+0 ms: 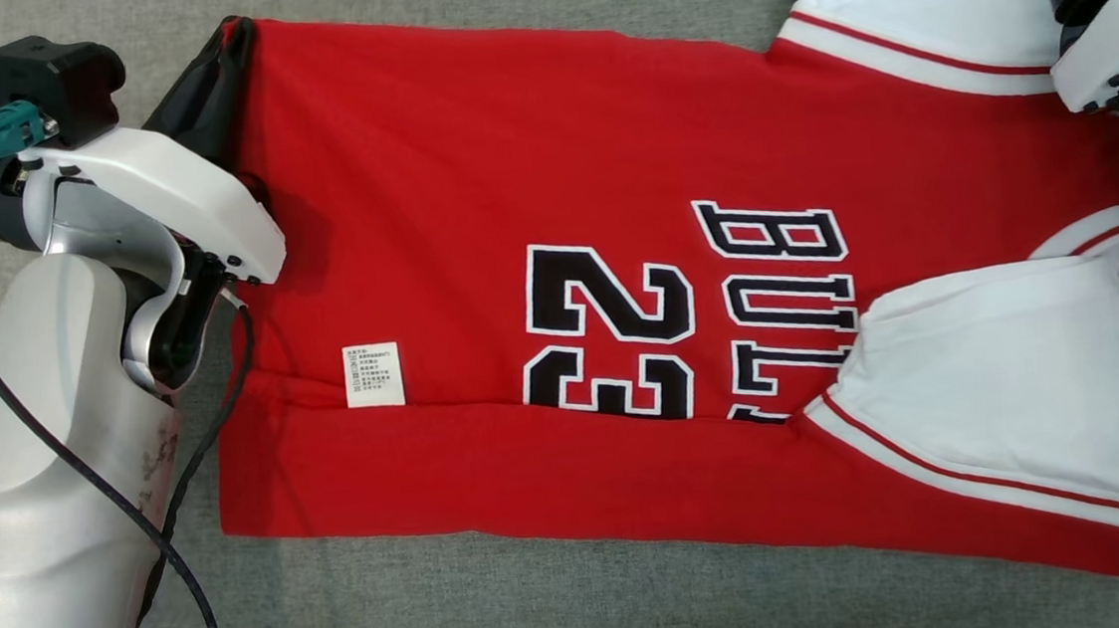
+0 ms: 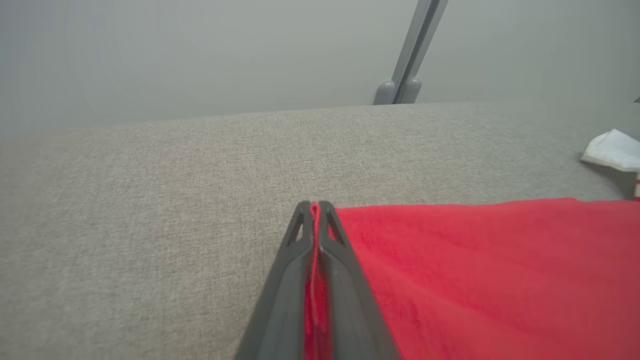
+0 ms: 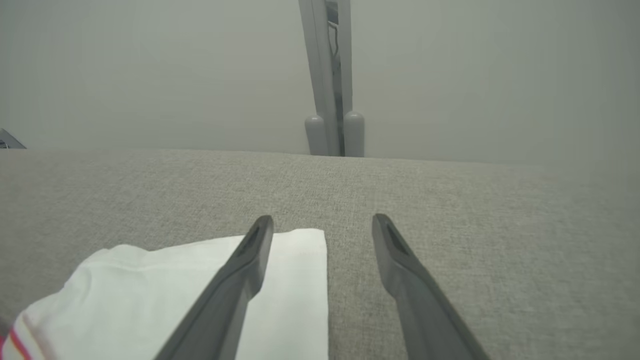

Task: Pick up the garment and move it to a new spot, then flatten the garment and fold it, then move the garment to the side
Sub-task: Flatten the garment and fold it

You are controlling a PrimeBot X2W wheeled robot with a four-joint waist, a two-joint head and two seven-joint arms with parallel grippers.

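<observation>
I will next use my right gripper to pinch the garment by the open edge of its far white sleeve, since the sleeve lies flat and slack (image 3: pixel 279 306).
The red garment (image 1: pixel 509 178) lies spread on the grey cloth surface, its "BULLS 23" print (image 1: pixel 679 315) turned sideways and a white label (image 1: pixel 373 375) near the left. Its near long edge is folded over, covering part of the print, and one white sleeve (image 1: pixel 1005 389) lies folded onto the chest. My left gripper (image 1: pixel 233 30) is shut on the garment's far left corner; in the left wrist view red cloth (image 2: pixel 500 280) is pinched between its fingers (image 2: pixel 315 205). My right gripper (image 3: pixel 322 220) stands open over the far white sleeve (image 3: pixel 125 290), its left finger above the sleeve's edge.
The grey cloth surface (image 1: pixel 543 615) reaches past the garment on all sides. A grey upright post (image 3: pixel 332 100) stands at its far edge, also seen as a slanted post (image 2: pixel 410 65). A black cable (image 1: pixel 83 471) hangs along my left forearm.
</observation>
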